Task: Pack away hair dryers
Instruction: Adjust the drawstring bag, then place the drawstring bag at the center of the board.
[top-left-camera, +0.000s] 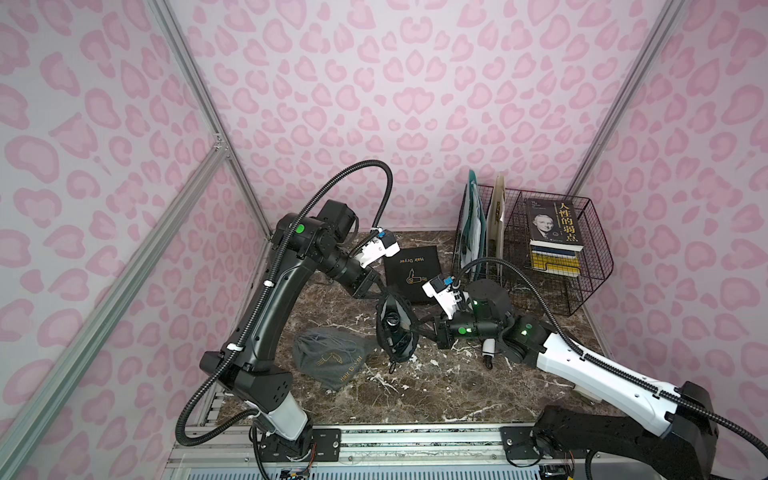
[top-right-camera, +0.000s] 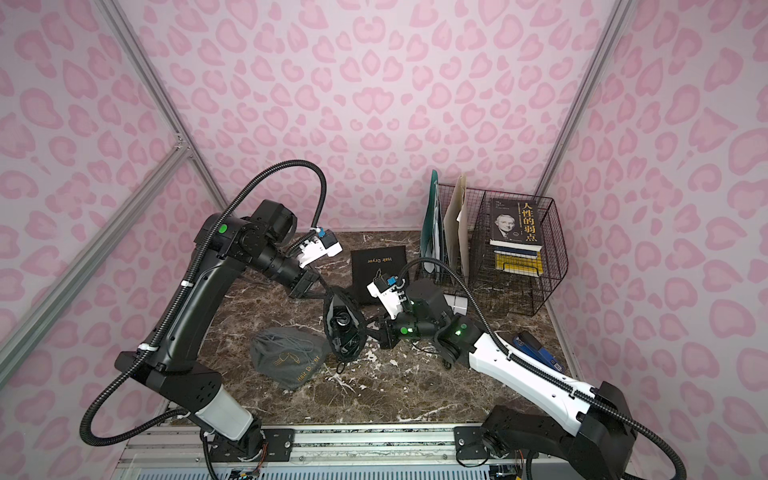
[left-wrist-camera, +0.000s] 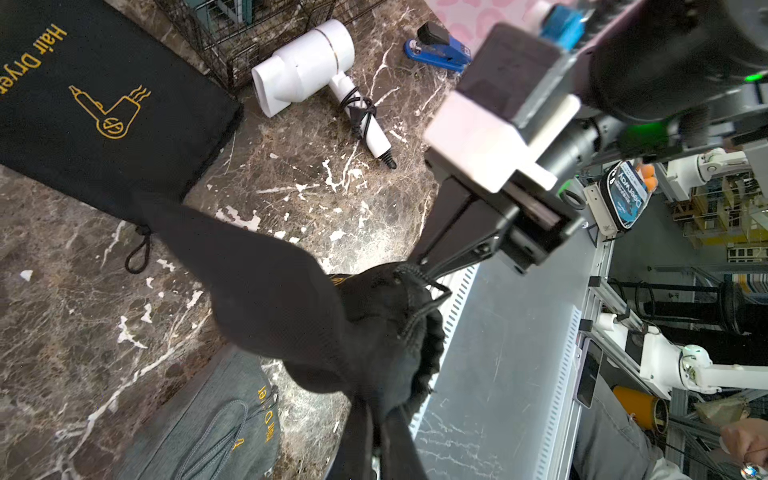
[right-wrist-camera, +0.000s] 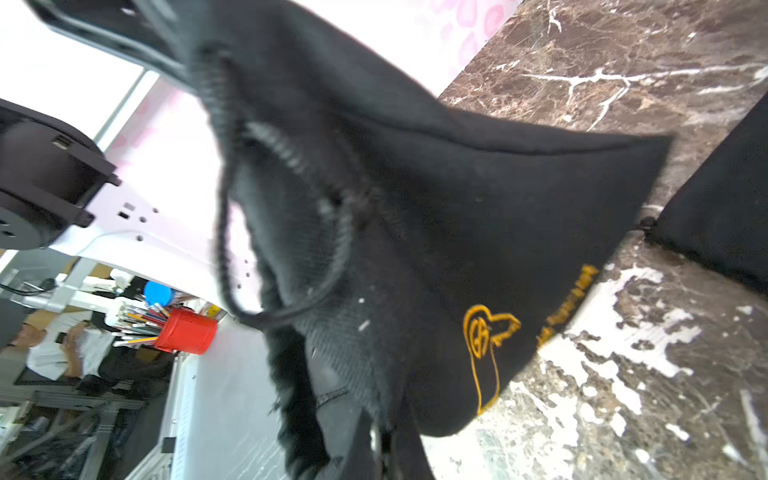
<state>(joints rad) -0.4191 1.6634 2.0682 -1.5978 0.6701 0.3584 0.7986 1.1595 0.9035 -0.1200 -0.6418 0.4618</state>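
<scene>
The black pouch's bottom (top-left-camera: 397, 350) hangs above the marble tabletop, below my fingers, so I should bring the pouch lower before my left gripper lets go of it.
A black drawstring pouch (top-left-camera: 395, 332) hangs between my two grippers with its mouth pulled open, and a dark hair dryer (top-left-camera: 392, 322) lies inside it, seen in both top views (top-right-camera: 343, 326). My left gripper (left-wrist-camera: 376, 419) is shut on the pouch's far rim (top-left-camera: 380, 294). Opposite it, my right gripper (right-wrist-camera: 384, 440) is shut on the near-right rim (top-left-camera: 417, 326). A white hair dryer (left-wrist-camera: 307, 66) with its black cord wound round the handle lies on the marble table by the wire basket, mostly hidden under my right arm in the top views.
A flat black "Hair Dryer" pouch (top-left-camera: 411, 268) lies behind the held one. A bulging grey pouch (top-left-camera: 332, 361) sits front left. The wire basket (top-left-camera: 590, 266) with books and upright folders (top-left-camera: 478, 224) fills the back right. A blue stapler (top-right-camera: 536, 347) lies at the right edge.
</scene>
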